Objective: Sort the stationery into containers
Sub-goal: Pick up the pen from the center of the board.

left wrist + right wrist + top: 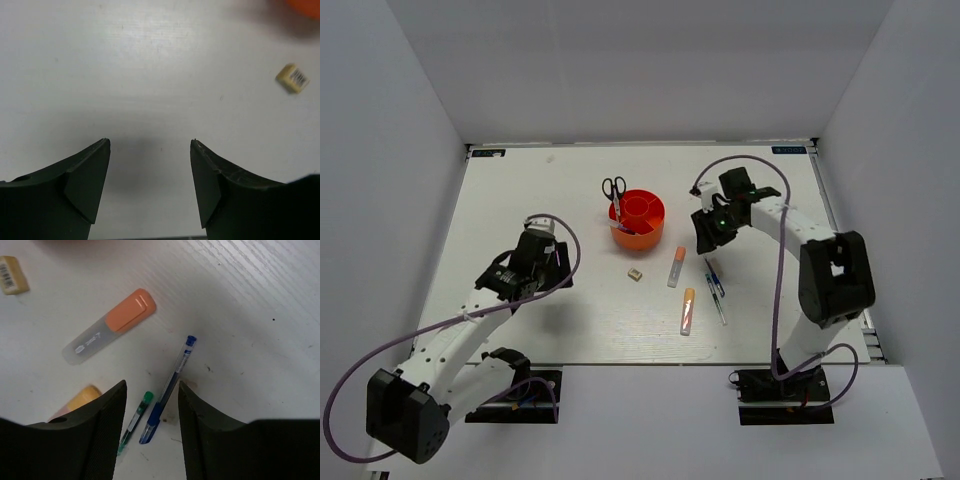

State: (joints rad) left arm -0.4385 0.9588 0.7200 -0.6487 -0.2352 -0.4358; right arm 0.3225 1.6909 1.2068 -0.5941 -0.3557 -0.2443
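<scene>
My right gripper is going to reach the thin blue pen and grab its clear body. The pen's blue end with the cap stays free to go into the organiser (640,220).
The round orange-red organiser (640,220) stands at mid-table. The black-handled scissors (614,188) lean at its left rim, blades down inside it. The tan block (634,273) lies in front of it and shows in both wrist views (292,78) (12,275). Two orange-and-white markers (676,266) (688,311) lie to the right, with the blue pen (712,272) and green pen (720,302) beyond. My right gripper (706,238) is open above the pens. In its wrist view (151,385) the blue pen (172,377) and green pen (136,419) lie between the fingers. My left gripper (560,262) is open and empty (150,142) over bare table.
The white table (520,200) is walled by grey panels on three sides. Purple cables loop from both arms. In the right wrist view one marker (107,333) lies up left and the other (80,397) shows beside the left finger.
</scene>
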